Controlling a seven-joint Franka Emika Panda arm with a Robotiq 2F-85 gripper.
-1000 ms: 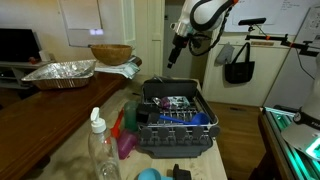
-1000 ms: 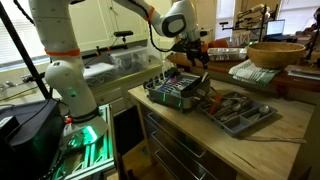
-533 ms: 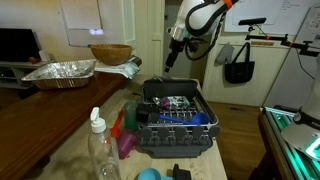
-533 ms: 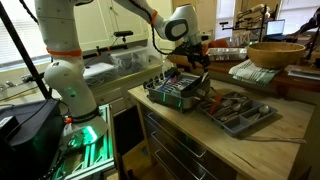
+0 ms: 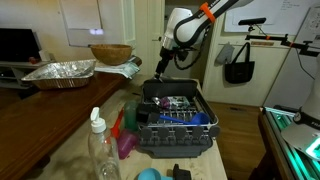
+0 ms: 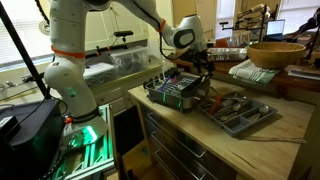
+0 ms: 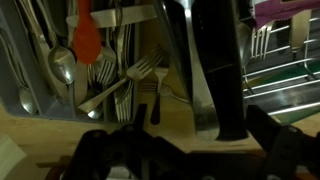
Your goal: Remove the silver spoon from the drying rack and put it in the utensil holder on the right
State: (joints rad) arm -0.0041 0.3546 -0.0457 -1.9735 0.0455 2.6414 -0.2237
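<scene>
My gripper will hold the silver spoon by the handle end rising from the drying rack, so its other end stays free for the utensil holder.
The dark grey drying rack (image 5: 176,136) stands on the wooden counter and shows in both exterior views (image 6: 165,97). Silver cutlery lies in it; I can pick out a silver spoon. The utensil holder (image 6: 262,118) is a flat divided tray of forks and spoons beside the rack. My gripper (image 5: 160,68) hangs above the rack's far edge, on the tray side (image 6: 200,75). In the wrist view it (image 7: 200,142) is open and empty, fingers wide apart, with the tray (image 7: 140,45) to the left and the rack (image 7: 288,75) to the right. A dark blurred band (image 7: 215,70) runs between them.
A foil tray (image 5: 60,72) and a wooden bowl (image 5: 110,53) sit at the back of the counter. A clear bottle (image 5: 100,150) and purple and green items (image 5: 126,142) stand by the rack's front. An orange spatula (image 7: 88,40) lies in the tray.
The gripper has come down and moved sideways toward the rack's tray-side edge. Nothing on the counter has moved.
</scene>
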